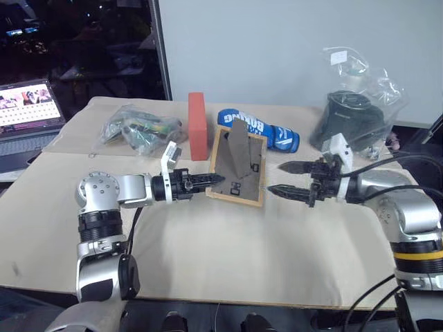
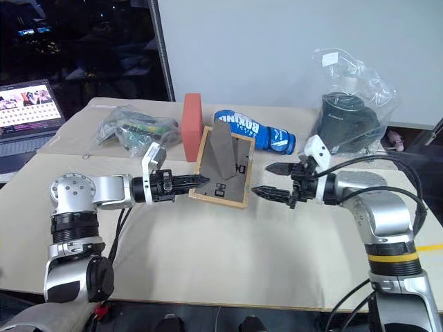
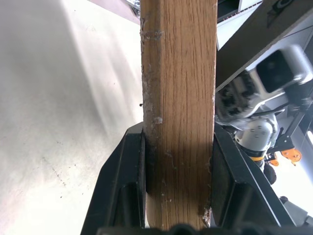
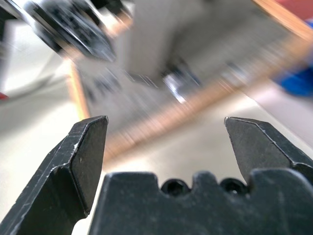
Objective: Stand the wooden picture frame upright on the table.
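Note:
My right gripper will next grab the frame by its long wooden side edge (image 1: 262, 173) to stand the picture frame (image 1: 239, 171) upright.
The wooden picture frame (image 1: 239, 171) stands steeply tilted at mid-table with its grey-brown back toward me and its stand (image 1: 237, 149) folded out. My left gripper (image 1: 212, 180) is shut on the frame's left edge. In the left wrist view the light-wood edge (image 3: 178, 98) sits clamped between both black fingers (image 3: 124, 186). My right gripper (image 1: 284, 178) hovers open just right of the frame, apart from it. In the right wrist view the blurred frame (image 4: 195, 83) lies beyond the spread fingers (image 4: 85, 156). I cannot tell whether the frame's lower edge rests on the table (image 1: 208, 256).
Behind the frame stand a red-orange brick block (image 1: 197, 124) and a blue boxing-glove pack (image 1: 261, 130). A clear bag of greenish items (image 1: 138, 128) lies back left, and a dark object in a plastic bag (image 1: 349, 114) back right. A laptop (image 1: 28, 111) is far left.

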